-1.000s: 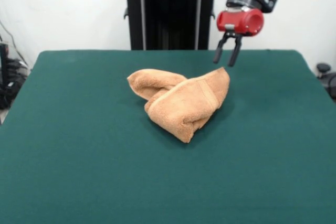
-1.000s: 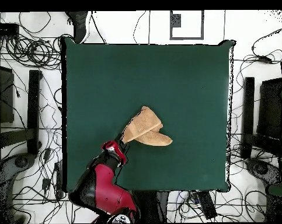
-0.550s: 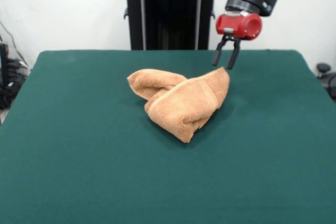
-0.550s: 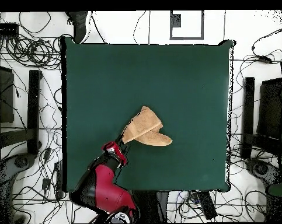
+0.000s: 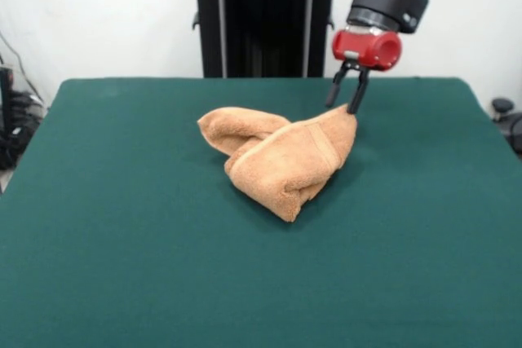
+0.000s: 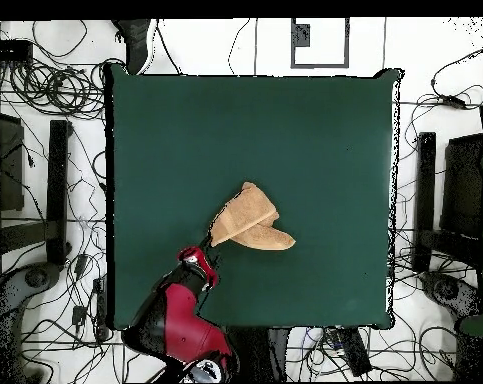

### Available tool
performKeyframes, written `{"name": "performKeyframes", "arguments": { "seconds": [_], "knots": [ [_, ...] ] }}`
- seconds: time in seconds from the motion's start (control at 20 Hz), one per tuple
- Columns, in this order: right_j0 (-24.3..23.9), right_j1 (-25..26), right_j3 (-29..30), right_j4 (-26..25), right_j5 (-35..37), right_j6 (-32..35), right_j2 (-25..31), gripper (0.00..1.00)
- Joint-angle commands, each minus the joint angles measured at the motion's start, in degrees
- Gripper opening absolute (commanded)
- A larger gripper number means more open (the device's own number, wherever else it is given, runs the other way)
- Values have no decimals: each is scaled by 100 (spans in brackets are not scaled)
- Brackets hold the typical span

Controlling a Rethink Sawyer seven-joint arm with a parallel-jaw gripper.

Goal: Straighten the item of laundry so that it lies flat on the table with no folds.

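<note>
The towel's pointed corner (image 5: 346, 113) is beside the woven band, and my gripper should grab it there next to shake out the folds and straighten the towel (image 5: 281, 152).
An orange-tan towel (image 5: 281, 152) (image 6: 248, 222) lies crumpled and folded over itself near the middle of the dark green table (image 5: 122, 266) (image 6: 315, 130). A woven band shows across its upper fold. In the front view, my gripper (image 5: 343, 103) hangs open just above the towel's far right corner, its two black fingers a little apart and holding nothing. From overhead, the gripper (image 6: 209, 250) sits by the towel's lower left tip.
A black pedestal (image 5: 263, 18) stands behind the table's far edge. Cables (image 6: 45, 90) and black stands (image 6: 425, 200) lie on the floor around the table.
The gripper has drifted slightly left and nearer to the towel's corner in the front view. Its fingers stand as far apart as before. The towel has not moved.
</note>
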Motion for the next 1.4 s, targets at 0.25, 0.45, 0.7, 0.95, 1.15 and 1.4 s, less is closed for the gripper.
{"name": "performKeyframes", "arguments": {
  "seconds": [0.25,0.45,0.7,0.95,1.15,1.4],
  "knots": [
    [-245,-39,-349,-245,-216,1542,845,100],
    [-310,-29,-322,-309,-364,1723,957,100],
    [-304,4,-318,-249,-472,1684,1014,100],
    [-156,40,-321,-5,-529,1572,912,100],
    [-36,50,-322,166,-479,1420,799,100],
    [-92,92,-335,43,-580,1503,808,100]
  ]
}}
